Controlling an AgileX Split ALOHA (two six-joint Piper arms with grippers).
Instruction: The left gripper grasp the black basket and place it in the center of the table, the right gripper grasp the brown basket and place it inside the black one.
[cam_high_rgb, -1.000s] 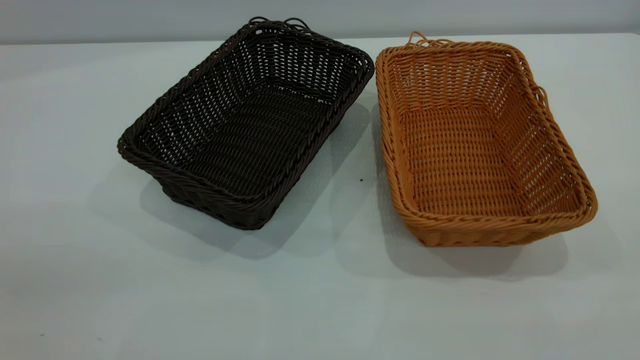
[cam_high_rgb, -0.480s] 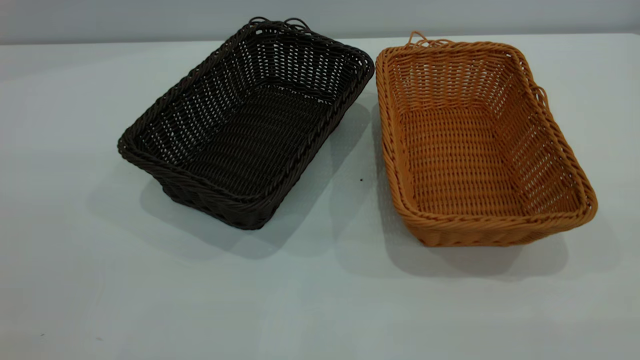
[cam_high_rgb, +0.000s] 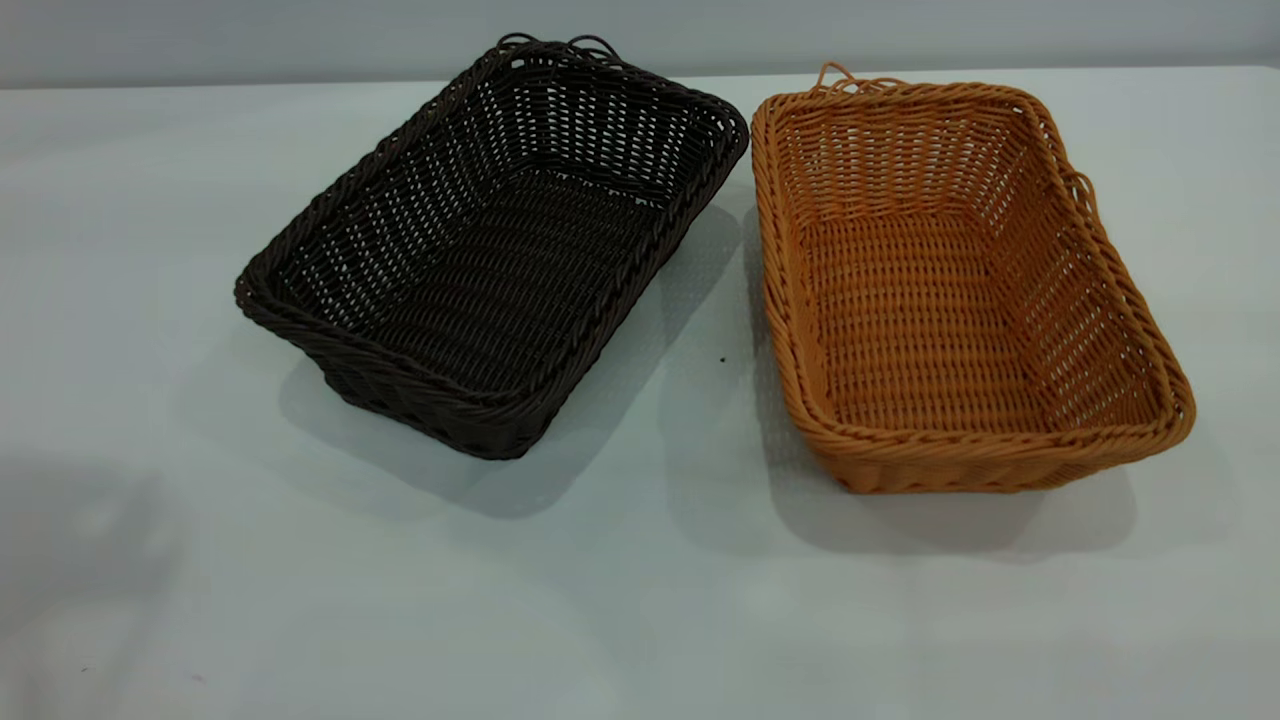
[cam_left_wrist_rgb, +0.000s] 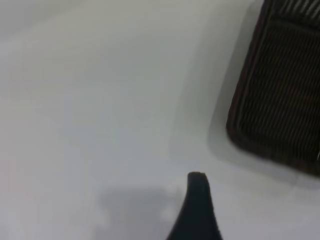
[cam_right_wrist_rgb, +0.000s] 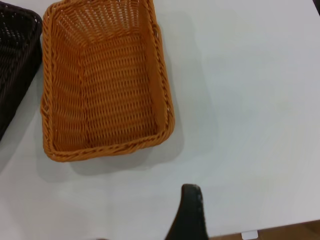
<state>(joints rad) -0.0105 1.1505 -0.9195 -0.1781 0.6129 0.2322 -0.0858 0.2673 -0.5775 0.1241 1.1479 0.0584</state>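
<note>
My left gripper next picks up the black basket (cam_high_rgb: 490, 250) by its long rim to place it in the center of the table.
The black basket (cam_high_rgb: 490, 250) stands on the table (cam_high_rgb: 640, 600) at the centre-left, turned at an angle. The brown basket (cam_high_rgb: 960, 290) stands right beside it on the right, and their far corners almost touch. Both are empty. Neither gripper shows in the exterior view. In the left wrist view, my left gripper (cam_left_wrist_rgb: 250, 210) hovers over bare table short of a corner of the black basket (cam_left_wrist_rgb: 280, 100); only one finger (cam_left_wrist_rgb: 197, 205) shows. In the right wrist view, my right gripper (cam_right_wrist_rgb: 250, 215) hangs over the table's near edge, short of the brown basket (cam_right_wrist_rgb: 105, 85); one finger (cam_right_wrist_rgb: 190, 212) shows.
A wide strip of bare table lies in front of both baskets and to their left and right. The table's edge (cam_right_wrist_rgb: 280, 227) shows in the right wrist view. A small dark speck (cam_high_rgb: 723, 359) lies between the baskets.
A soft shadow has spread over the table's front left corner in the exterior view. Both baskets have stayed still.
</note>
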